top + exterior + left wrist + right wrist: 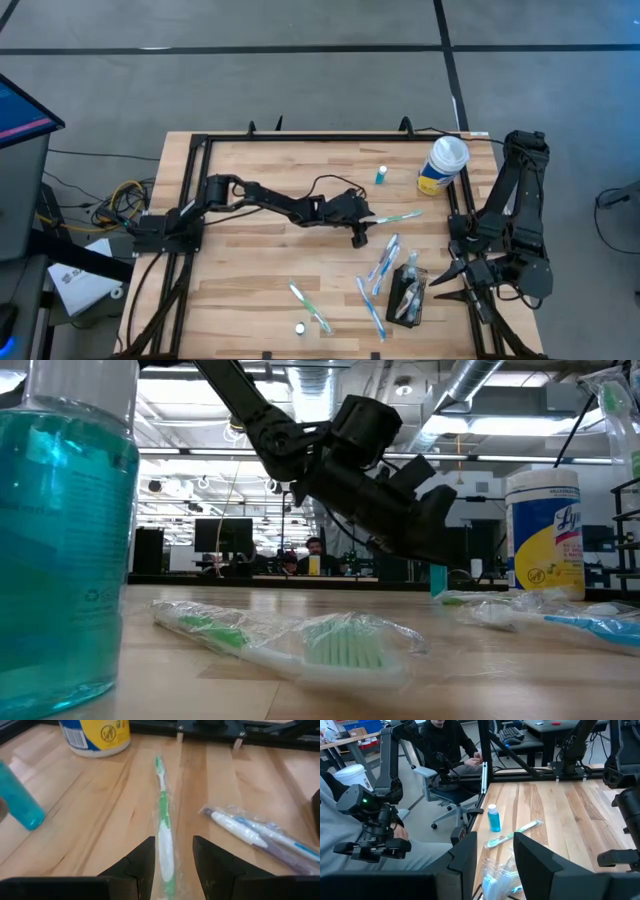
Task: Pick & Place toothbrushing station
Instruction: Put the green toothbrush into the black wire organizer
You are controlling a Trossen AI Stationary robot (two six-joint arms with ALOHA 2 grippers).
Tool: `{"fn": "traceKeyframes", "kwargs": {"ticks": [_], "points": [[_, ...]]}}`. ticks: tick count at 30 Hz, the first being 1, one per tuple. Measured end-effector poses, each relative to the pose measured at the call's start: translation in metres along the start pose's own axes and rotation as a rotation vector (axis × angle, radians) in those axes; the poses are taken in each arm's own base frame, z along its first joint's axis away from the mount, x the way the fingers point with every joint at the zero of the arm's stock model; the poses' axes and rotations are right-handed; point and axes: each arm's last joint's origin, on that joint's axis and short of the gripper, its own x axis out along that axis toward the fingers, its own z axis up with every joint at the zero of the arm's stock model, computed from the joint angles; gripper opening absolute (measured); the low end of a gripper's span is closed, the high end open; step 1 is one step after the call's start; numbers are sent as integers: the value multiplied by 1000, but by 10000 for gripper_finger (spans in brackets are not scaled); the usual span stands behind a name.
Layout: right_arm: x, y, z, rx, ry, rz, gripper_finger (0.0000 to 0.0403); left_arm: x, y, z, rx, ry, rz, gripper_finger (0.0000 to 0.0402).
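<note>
The fingers of my left gripper are still above the white handle. My left gripper needs to move down before it closes on the toothbrush.
The toothbrushing station is a small black box lying near the table's right front, with wrapped toothbrushes in it. A wrapped green-and-white toothbrush lies flat on the table at centre right. My left gripper is open and low over the table. Its fingers stand on either side of that toothbrush's handle end; I see no touch. My right gripper is open and empty at the right edge, just right of the station.
A yellow-and-blue canister with a white lid and a small teal bottle stand at the far right. Several wrapped toothbrushes lie and a teal bottle with a white cap stands near the front. Another small teal bottle stands close to the low camera. A person sits beyond the table.
</note>
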Motion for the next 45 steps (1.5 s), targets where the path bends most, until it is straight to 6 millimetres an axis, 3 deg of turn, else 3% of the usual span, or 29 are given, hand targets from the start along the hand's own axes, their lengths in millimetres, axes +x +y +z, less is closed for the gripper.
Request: {"fn": "traceKeyframes", "kwargs": {"ticks": [5,12,35,45], "points": [[0,0,0,0,0,0,118,1,0,-1,0,0,0,127],[0,0,0,-2,1,-1,118,12,0,-22,-3,40,3,127],[2,-1,0,2,0,-14,118,12,-1,-25,10,59,25,130],[7,-5,2,11,7,-24,118,23,-3,-45,20,85,30,136]]}}
